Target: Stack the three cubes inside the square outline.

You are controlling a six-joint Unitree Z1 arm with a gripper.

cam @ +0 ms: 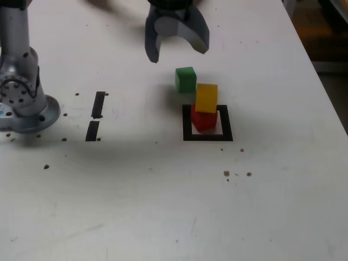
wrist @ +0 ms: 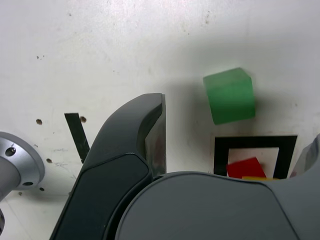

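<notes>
My gripper grabs the green cube (cam: 186,79) by two opposite sides next, to top the stack inside the square outline.
A red cube (cam: 204,120) sits inside the square outline (cam: 187,133) of black tape, with a yellow cube (cam: 206,98) stacked on it, slightly skewed. The green cube (cam: 186,79) rests on the table just behind the outline's far left corner in the exterior view. My gripper (cam: 178,54) hangs above the table beyond the green cube, open, nothing between its fingers. In the wrist view the green cube (wrist: 230,96) lies to the right of the dark left finger (wrist: 145,135). The outline (wrist: 220,155), the red cube (wrist: 245,167) and a sliver of yellow cube (wrist: 255,177) show partly behind the gripper body.
Two short black tape strips (cam: 98,104) (cam: 93,130) lie toward the exterior view's left, one also showing as a strip (wrist: 77,135) in the wrist view. The arm's metal base (cam: 22,103) stands at the far left. The table edge (cam: 321,81) runs down the right.
</notes>
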